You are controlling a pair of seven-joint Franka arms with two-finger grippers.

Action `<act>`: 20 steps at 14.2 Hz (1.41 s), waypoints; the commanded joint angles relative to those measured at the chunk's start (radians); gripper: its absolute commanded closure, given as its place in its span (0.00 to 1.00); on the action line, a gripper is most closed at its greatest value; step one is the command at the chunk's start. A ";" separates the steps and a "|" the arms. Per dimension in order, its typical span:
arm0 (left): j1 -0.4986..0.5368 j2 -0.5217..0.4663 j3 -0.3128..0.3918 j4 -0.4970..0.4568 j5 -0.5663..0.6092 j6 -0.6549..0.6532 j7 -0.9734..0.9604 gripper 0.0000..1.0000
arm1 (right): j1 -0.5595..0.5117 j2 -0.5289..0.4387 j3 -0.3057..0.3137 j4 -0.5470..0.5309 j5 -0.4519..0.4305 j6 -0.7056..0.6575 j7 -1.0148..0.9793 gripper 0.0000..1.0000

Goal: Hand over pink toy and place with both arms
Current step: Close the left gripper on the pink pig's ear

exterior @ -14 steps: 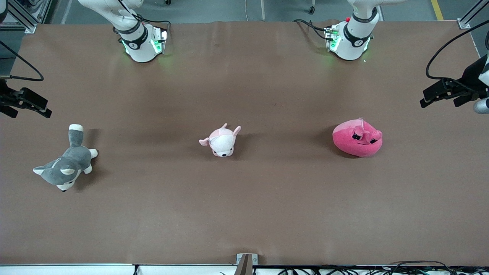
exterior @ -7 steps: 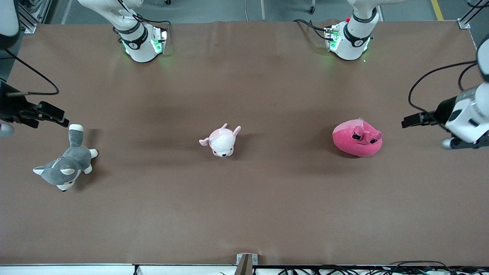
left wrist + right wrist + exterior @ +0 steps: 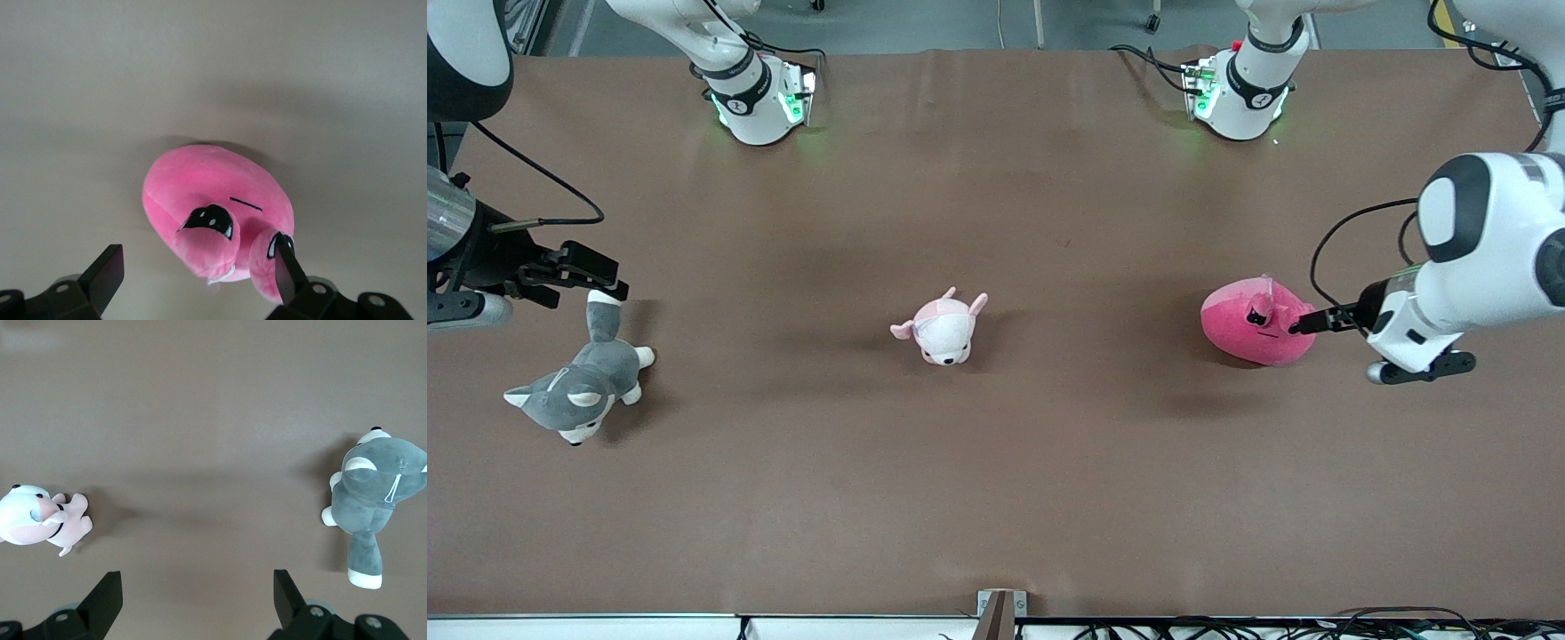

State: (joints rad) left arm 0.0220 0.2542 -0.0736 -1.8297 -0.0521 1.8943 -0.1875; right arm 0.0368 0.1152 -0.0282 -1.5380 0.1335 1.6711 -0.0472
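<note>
The pink toy's rounded body [image 3: 193, 175] should stay free for the handover. My left gripper needs to grab the toy by its ear under the black eye [image 3: 205, 249] next.
The pink toy [image 3: 1254, 324], a hot-pink rounded plush with dark angry eyes, lies on the brown table [image 3: 996, 498] toward the left arm's end. It fills the middle of the left wrist view [image 3: 217, 200]. My left gripper [image 3: 1307, 322] is open at the toy's edge, on the side toward the left arm's end. In the left wrist view [image 3: 197, 273] the toy's face lies just ahead of its open jaws, and one finger overlaps an ear. My right gripper [image 3: 600, 276] is open and empty over the table by the grey plush's tail, and also shows in the right wrist view [image 3: 197, 590].
A grey-and-white husky plush [image 3: 578, 387] lies toward the right arm's end and shows in the right wrist view [image 3: 370, 500]. A smaller pale pink-and-white plush [image 3: 943, 329] lies mid-table, also in that view [image 3: 33, 520]. Cables run along the table's near edge.
Both arms have swung in from the table's ends. The left gripper came up to the pink toy's edge. The right gripper moved in beside the grey plush's tail. The toys have not moved.
</note>
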 commanded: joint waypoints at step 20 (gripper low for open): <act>-0.019 -0.084 -0.081 -0.045 -0.018 0.037 -0.285 1.00 | -0.011 0.014 -0.002 -0.008 0.179 -0.060 0.003 0.17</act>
State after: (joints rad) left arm 0.0067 0.2120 -0.1198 -1.9215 -0.0530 1.9925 -0.4143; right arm 0.0361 0.1306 -0.0326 -1.5400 0.2703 1.6168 -0.0472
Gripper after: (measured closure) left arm 0.894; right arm 0.150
